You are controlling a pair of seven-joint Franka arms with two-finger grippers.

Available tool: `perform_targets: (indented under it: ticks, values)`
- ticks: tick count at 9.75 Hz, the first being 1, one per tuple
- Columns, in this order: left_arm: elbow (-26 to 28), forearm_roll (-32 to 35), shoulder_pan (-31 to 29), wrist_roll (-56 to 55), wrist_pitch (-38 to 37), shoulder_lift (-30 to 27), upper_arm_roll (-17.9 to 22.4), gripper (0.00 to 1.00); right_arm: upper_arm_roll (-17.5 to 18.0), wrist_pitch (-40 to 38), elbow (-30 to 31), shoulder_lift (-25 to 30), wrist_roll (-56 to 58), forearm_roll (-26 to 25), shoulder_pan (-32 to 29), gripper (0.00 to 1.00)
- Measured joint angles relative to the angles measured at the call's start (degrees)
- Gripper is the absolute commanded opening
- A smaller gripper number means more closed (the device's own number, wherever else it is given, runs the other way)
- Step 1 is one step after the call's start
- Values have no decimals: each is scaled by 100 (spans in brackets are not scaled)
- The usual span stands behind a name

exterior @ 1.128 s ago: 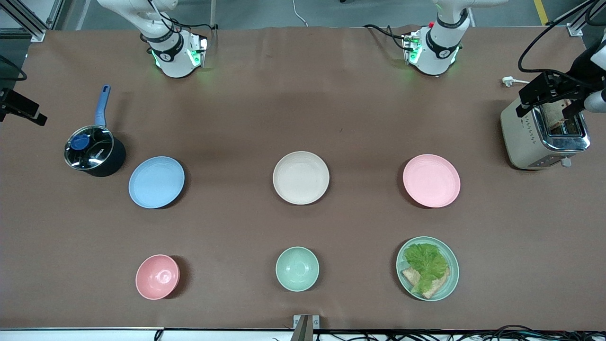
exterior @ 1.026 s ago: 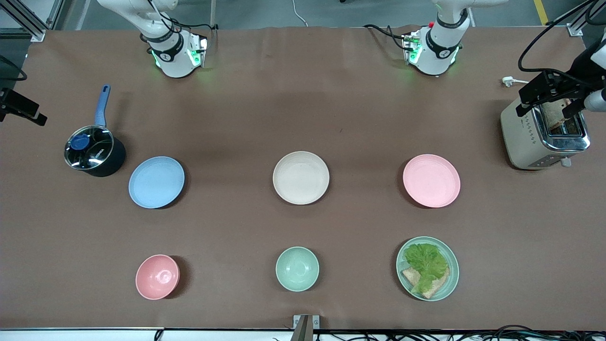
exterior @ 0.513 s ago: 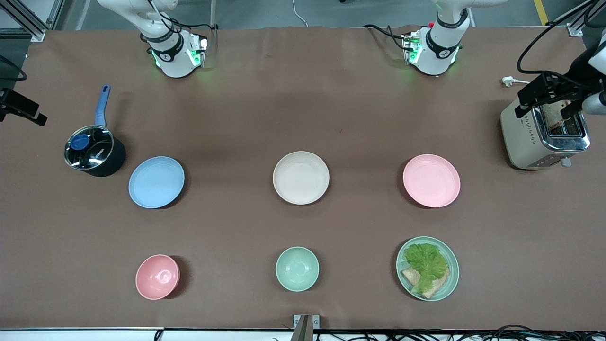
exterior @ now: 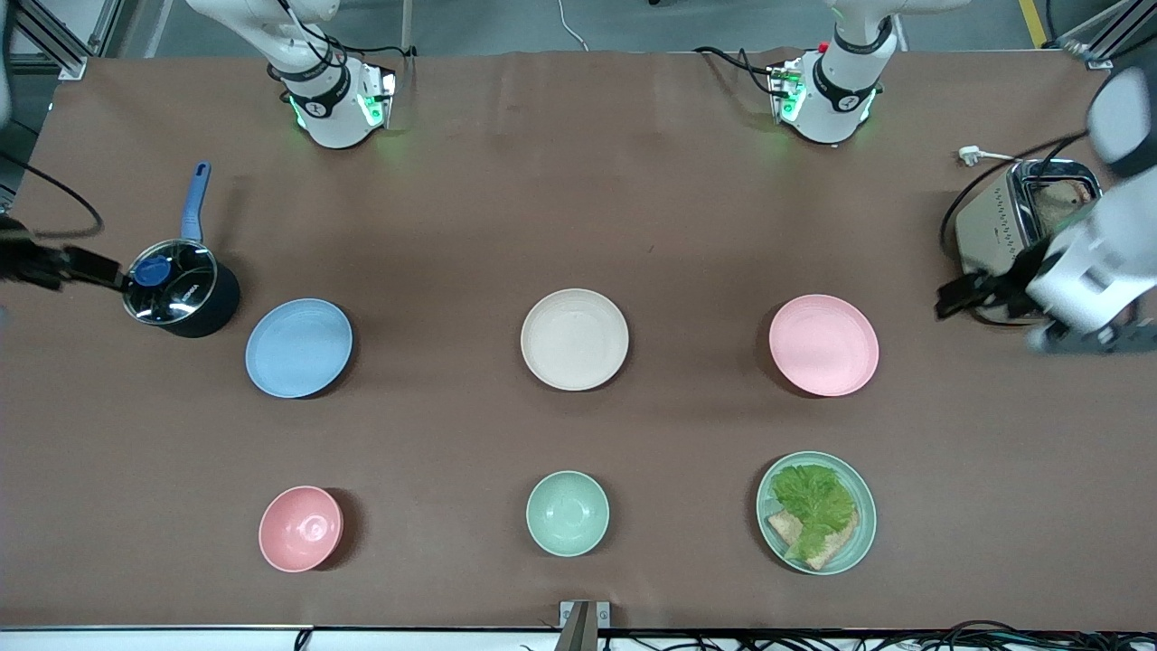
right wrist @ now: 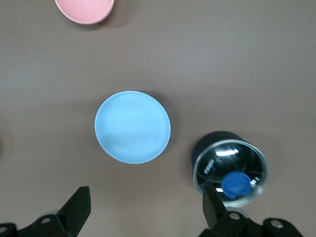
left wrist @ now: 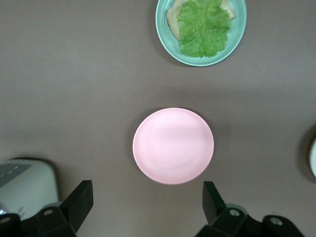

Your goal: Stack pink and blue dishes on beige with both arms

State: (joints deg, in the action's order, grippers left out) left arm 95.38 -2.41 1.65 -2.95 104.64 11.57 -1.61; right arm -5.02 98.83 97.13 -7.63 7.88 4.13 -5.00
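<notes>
I need to grab the pale blue plate by its rim with my right gripper next. Then I should stack that plate on the beige plate (exterior: 574,339).
The beige plate (exterior: 574,339) lies in the middle of the table. The pale blue plate (exterior: 298,348) (right wrist: 132,127) lies toward the right arm's end and the pale pink plate (exterior: 823,344) (left wrist: 173,145) toward the left arm's end. All three are bare and apart from one another. My left gripper (exterior: 972,294) (left wrist: 147,202) hangs open in the air between the toaster and the pink plate, holding nothing. Beside the pot, my right gripper (exterior: 81,268) (right wrist: 145,210) also hangs open and empty, over the table's end.
A dark lidded pot (exterior: 179,289) (right wrist: 230,169) with a blue handle stands beside the blue plate. A toaster (exterior: 1012,217) stands at the left arm's end. Nearer the front camera are a pink bowl (exterior: 301,528), a mint bowl (exterior: 568,513) and a mint plate (exterior: 854,542) with lettuce.
The left hand has swung off the top of the toaster toward the pink plate. The right gripper has come in from the table's end to beside the pot. The plates have not moved.
</notes>
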Motion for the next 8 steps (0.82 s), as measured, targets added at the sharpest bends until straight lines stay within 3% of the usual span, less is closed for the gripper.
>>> perform_targets:
  ticks: [3,5,8]
  values:
    - [225,-1,-12,416,1021,855,31,100,-236,1824,1313,-458,1095,718,-61,100]
    - [702,-72,-37,996,1732,1104,44,100,-371,2630,1789,-929,2216,1423,-157,100]
    - [1627,-1227,-130,2456,2858,1255,146,99,-444,3220,1998,-1689,3346,2280,-213,100]
